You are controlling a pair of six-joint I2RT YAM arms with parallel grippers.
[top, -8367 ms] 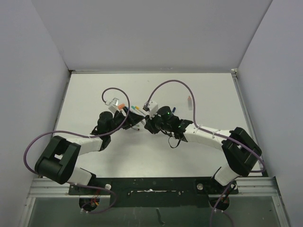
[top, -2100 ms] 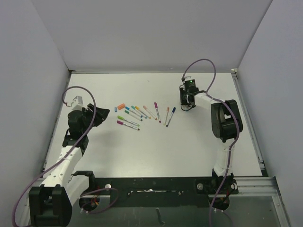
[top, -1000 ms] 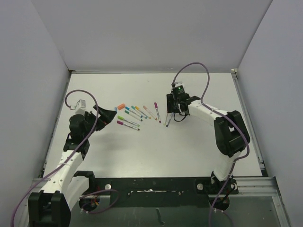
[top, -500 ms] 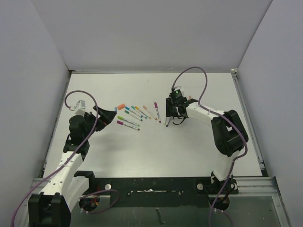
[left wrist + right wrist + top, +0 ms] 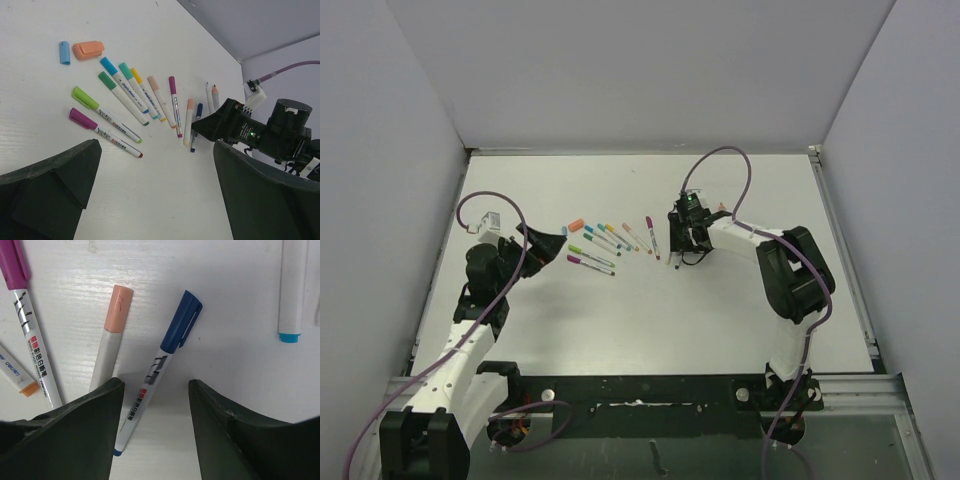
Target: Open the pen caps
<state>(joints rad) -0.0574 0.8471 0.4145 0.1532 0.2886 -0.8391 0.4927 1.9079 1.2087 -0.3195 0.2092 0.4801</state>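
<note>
The navy-capped pen is ready for my right gripper to close on now, as its body (image 5: pixel 148 385) is between my fingers and the peach-capped pen (image 5: pixel 121 307) is outside them. My fingers would hold the navy-capped pen if they closed now.
Several capped pens lie fanned out on the white table (image 5: pixel 620 320). In the left wrist view their caps are magenta (image 5: pixel 80 118), green (image 5: pixel 84 97), teal (image 5: pixel 106 80) and others. A loose blue cap (image 5: pixel 64 52) and a fat orange cap (image 5: pixel 88 49) lie at the fan's far left. My right gripper (image 5: pixel 155 390) (image 5: pixel 678 242) is open, low over the table. Its fingers straddle the lower barrel of the navy-capped pen (image 5: pixel 150 375), beside a peach-capped pen (image 5: pixel 121 307). My left gripper (image 5: pixel 157 150) (image 5: pixel 548 243) is open and empty, left of the fan.
A pale barrel with a blue tip (image 5: pixel 291 285) lies right of the navy pen. A magenta-capped pen (image 5: pixel 15 262) lies to its left. Grey walls enclose the table on three sides. The right arm's purple cable (image 5: pixel 720 165) loops above the pens.
The right gripper swung in from the back right to the navy pen and edged slightly left in the last half second. The left gripper moved toward the fan, then held still.
</note>
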